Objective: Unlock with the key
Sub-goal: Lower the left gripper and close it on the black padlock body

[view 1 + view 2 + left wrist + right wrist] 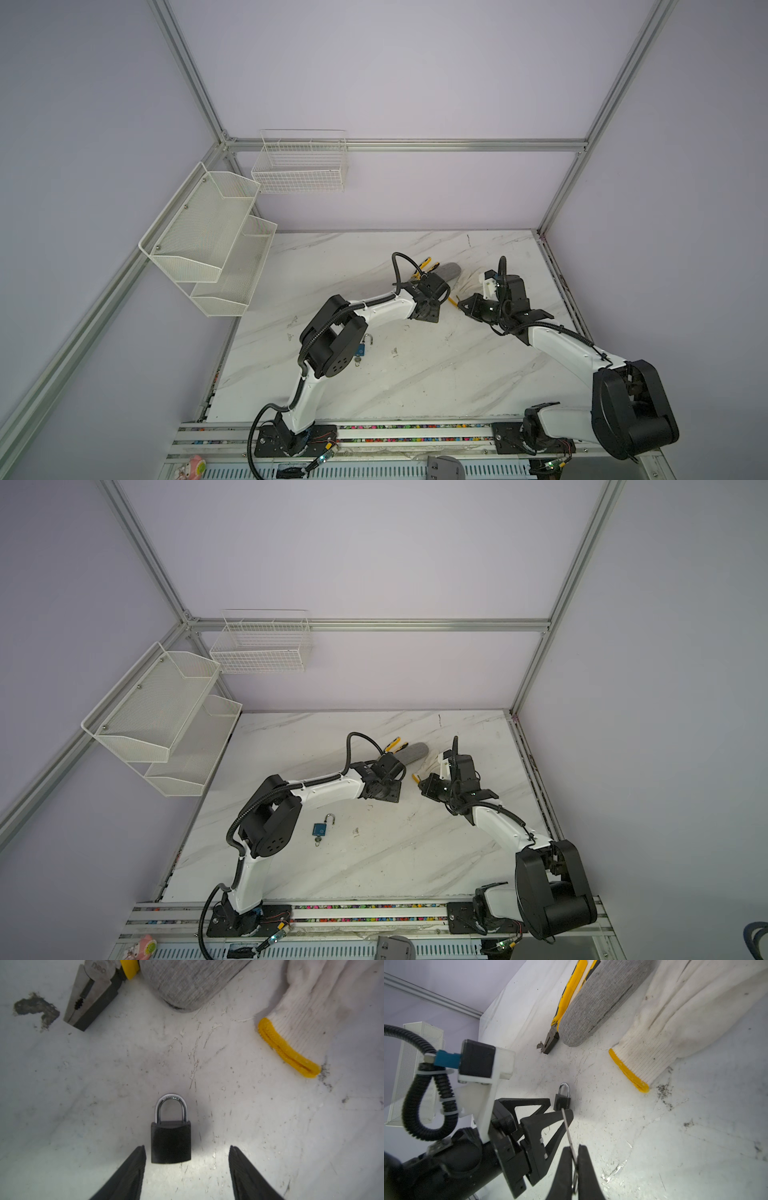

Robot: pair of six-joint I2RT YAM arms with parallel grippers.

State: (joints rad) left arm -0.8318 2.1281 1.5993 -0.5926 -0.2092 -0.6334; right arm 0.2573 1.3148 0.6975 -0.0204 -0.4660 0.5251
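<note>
I should grab the black padlock [170, 1142] by the sides of its body with my left gripper next. This leaves bottom and shackle [170, 1103] free, so the padlock can be unlocked with the key.
A small black padlock [170, 1142] lies flat on the marble table [83, 1105], its silver shackle [170, 1103] shut. My left gripper [187, 1151] is open around the lock's body, with one finger [135, 1163] close beside it and a wide gap on the other side. In the right wrist view my right gripper [574, 1153] is shut on a thin silver key [566, 1126], whose blade points at the bottom of the black padlock [562, 1101], close to it. In both top views the left gripper [436, 291] hides the lock, and the right gripper [463, 305] faces it.
A white glove with a yellow cuff [291, 1022], a grey fabric case [187, 980] and yellow-handled pliers [89, 997] lie just beyond the lock. A blue padlock [320, 828] with its shackle open lies near the left arm's elbow. White wire baskets [208, 241] hang on the left wall.
</note>
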